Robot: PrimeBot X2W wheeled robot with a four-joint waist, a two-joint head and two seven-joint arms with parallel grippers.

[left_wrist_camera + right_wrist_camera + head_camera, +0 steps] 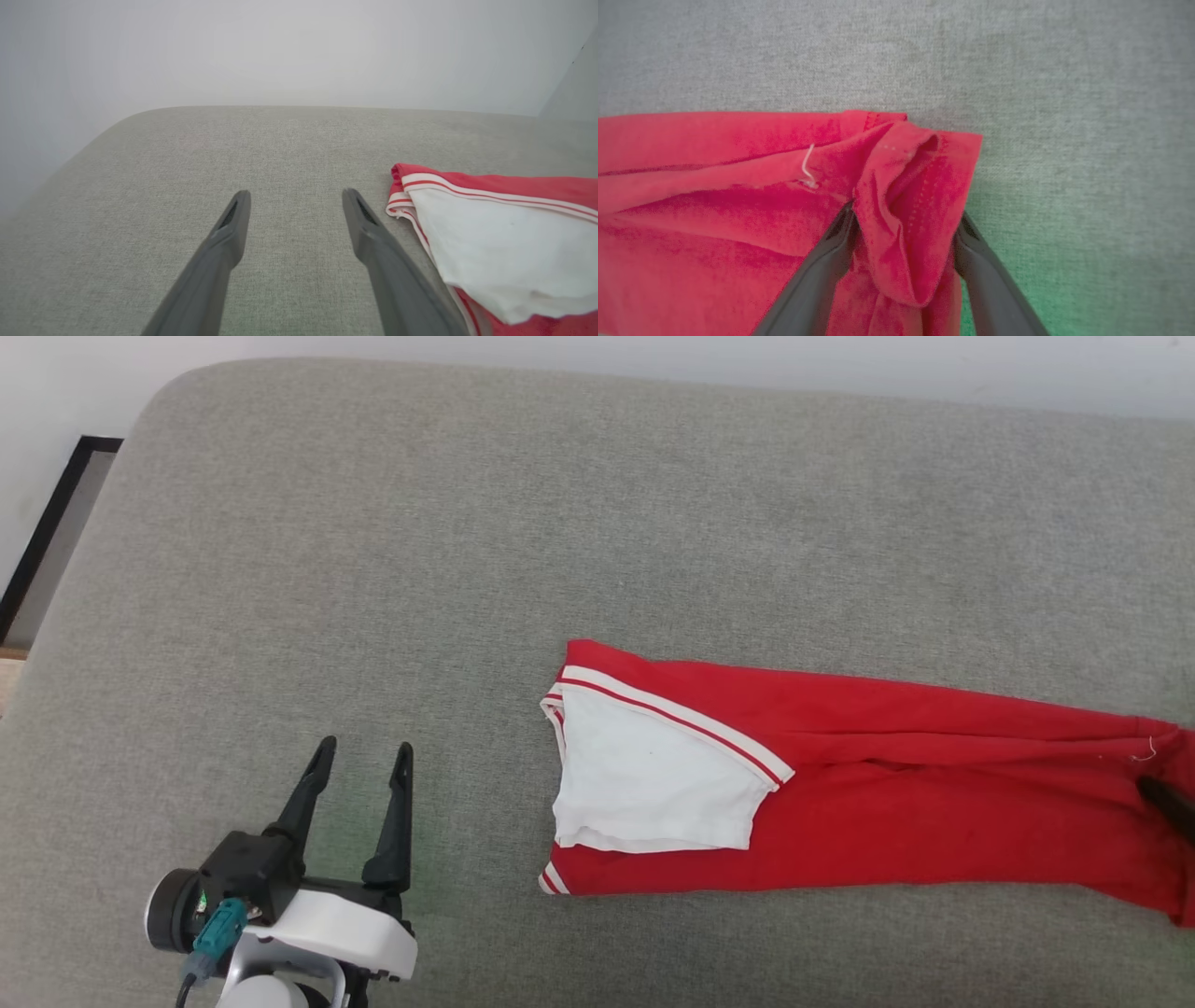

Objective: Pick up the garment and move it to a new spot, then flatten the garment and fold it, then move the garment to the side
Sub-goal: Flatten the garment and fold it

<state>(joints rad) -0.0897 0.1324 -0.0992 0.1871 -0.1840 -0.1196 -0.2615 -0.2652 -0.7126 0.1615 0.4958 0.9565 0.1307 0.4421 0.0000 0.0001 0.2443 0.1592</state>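
Note:
The garment (887,803) is to be folded in on itself, so the right gripper should next grab it by its bunched red hem end.
The garment (887,803), red with a white sleeve end and red-striped white bands, lies folded into a long strip across the right half of the grey cushion. My left gripper (366,747) stands open over bare fabric to the left of it, holding nothing. In the left wrist view the left gripper (296,193) has the garment's white sleeve (504,233) just right of its right finger. My right gripper (906,214) is open at the garment's far right end (714,186), with a raised red fold between its spread fingers. One dark right finger (1167,805) shows at the head view's right edge.
The grey upholstered surface (467,541) has a rounded far-left corner and a pale wall (653,355) behind it. A dark-framed strip of floor (47,551) lies beyond the left edge. Bare cushion stretches left of and behind the garment.

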